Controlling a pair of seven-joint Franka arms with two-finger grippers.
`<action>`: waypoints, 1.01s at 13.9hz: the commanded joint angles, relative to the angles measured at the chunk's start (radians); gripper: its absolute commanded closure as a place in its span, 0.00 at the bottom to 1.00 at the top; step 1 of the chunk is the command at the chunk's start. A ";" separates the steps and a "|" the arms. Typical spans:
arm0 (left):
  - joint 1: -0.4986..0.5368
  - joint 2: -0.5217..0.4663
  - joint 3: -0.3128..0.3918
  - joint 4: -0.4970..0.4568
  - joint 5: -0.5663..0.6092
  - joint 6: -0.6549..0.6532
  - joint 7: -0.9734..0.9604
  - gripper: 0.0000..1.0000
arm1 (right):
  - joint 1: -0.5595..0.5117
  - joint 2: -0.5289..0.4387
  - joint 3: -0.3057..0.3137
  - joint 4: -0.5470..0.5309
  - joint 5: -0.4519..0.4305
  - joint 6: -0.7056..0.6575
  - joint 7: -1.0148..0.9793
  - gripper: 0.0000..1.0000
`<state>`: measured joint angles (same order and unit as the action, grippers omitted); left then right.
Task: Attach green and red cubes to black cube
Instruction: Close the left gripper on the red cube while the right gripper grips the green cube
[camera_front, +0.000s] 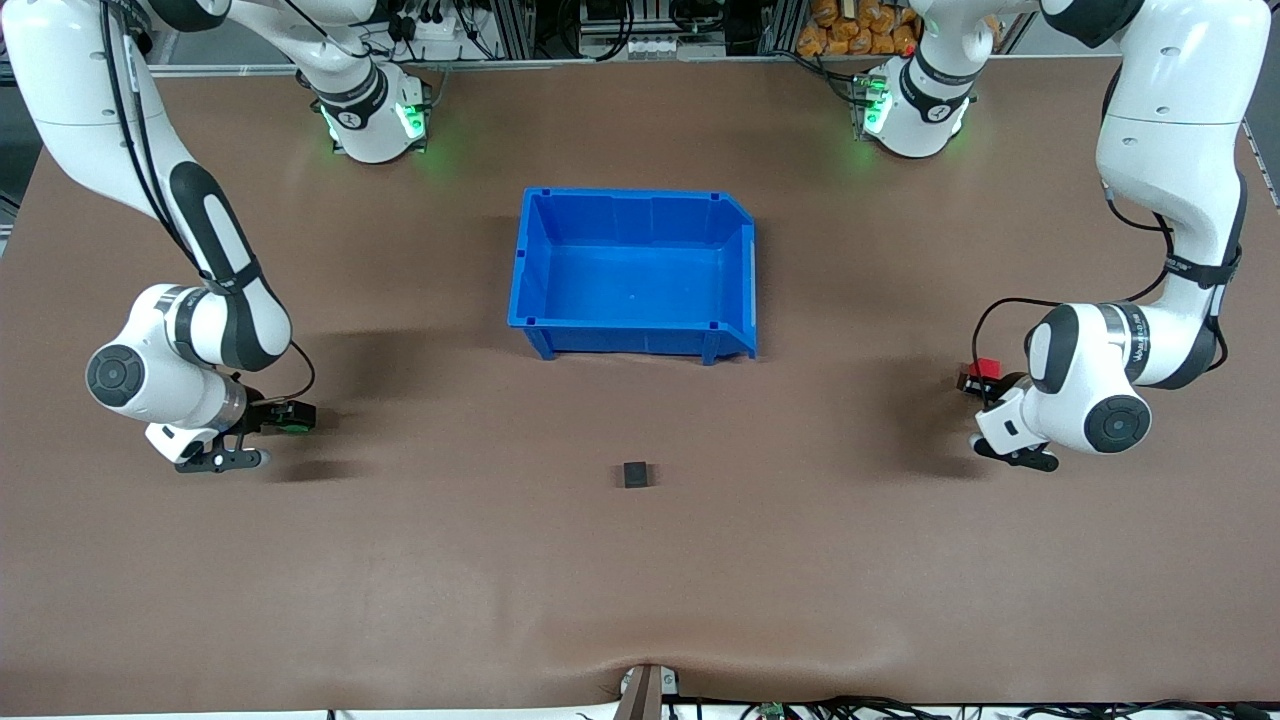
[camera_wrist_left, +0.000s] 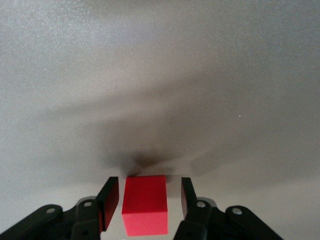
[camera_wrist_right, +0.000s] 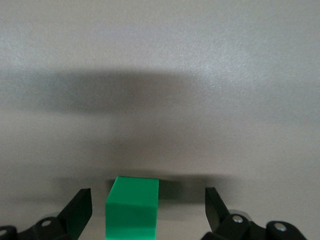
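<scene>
I should next grip the green cube by its opposite sides with my right gripper, to attach it to the black cube.
A red cube rests on the table near the right arm's end. My left gripper is low around it. In the left wrist view the red cube sits between the fingers of the left gripper, with a thin gap on each side. At the left arm's end a green cube lies on the table. My right gripper is down over it. In the right wrist view the right gripper stands wide open, with the green cube closer to one finger. The black cube sits alone mid-table, nearer the front camera than the bin.
A blue bin with nothing in it stands at the middle of the table, farther from the front camera than the black cube. Brown table surface spreads between the bin, the black cube and both grippers.
</scene>
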<state>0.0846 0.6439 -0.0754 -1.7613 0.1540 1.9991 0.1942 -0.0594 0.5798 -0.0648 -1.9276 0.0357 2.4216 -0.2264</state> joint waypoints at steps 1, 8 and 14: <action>0.001 -0.021 -0.003 -0.026 0.019 0.013 0.008 0.50 | 0.003 -0.008 0.005 -0.017 0.003 -0.021 0.005 0.36; 0.017 -0.015 -0.004 -0.021 0.016 0.013 0.028 0.96 | 0.021 -0.020 0.007 0.005 0.007 -0.107 -0.010 1.00; 0.015 -0.013 -0.003 0.058 0.004 0.000 0.010 1.00 | 0.049 -0.024 0.005 0.142 -0.002 -0.173 -0.195 1.00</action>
<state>0.0929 0.6437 -0.0751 -1.7388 0.1540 2.0061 0.2011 -0.0238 0.5718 -0.0575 -1.8380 0.0364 2.3045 -0.3546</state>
